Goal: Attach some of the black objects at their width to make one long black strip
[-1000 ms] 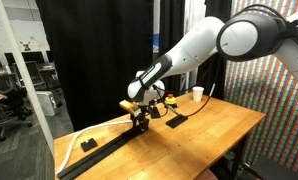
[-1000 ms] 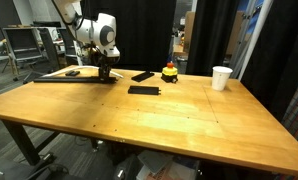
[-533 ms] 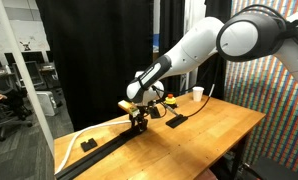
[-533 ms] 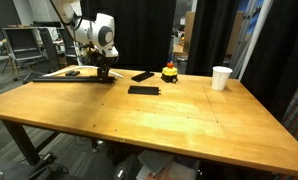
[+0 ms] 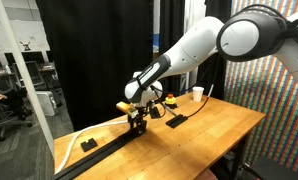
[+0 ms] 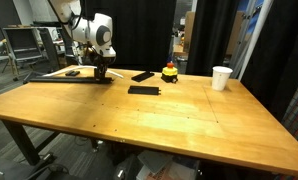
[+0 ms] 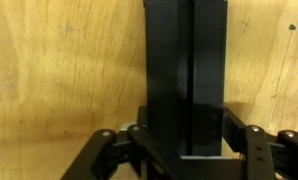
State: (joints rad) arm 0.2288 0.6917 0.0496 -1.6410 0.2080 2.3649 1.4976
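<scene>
My gripper opens now, since the black bar sits low over the flat table at the long strip's end and would land there.
My gripper (image 7: pixel 184 140) is shut on a black bar (image 7: pixel 184 70), whose length runs away from me between the fingers (image 7: pixel 239 135). In exterior view 1 the gripper (image 5: pixel 139 122) (image 6: pixel 102 74) stands at the far end of the long black strip (image 5: pixel 94 152) (image 6: pixel 59 79), in exterior view 2 at its right end; the strip lies along the table's edge. Whether the held bar touches the strip I cannot tell. Two more loose black bars (image 6: pixel 144 89) (image 6: pixel 142 75) lie flat in the middle of the table, both of them visible in an exterior view (image 5: pixel 176 121).
A white cup (image 6: pixel 221 77) (image 5: pixel 197 94) stands near the far corner. A small red-topped object (image 6: pixel 169 72) sits by the loose bars. A short black block (image 5: pixel 87 144) and a white curved strip (image 5: pixel 84 132) lie beside the long strip.
The gripper, still shut on the bar, has edged slightly toward the long strip. Nothing else has moved.
</scene>
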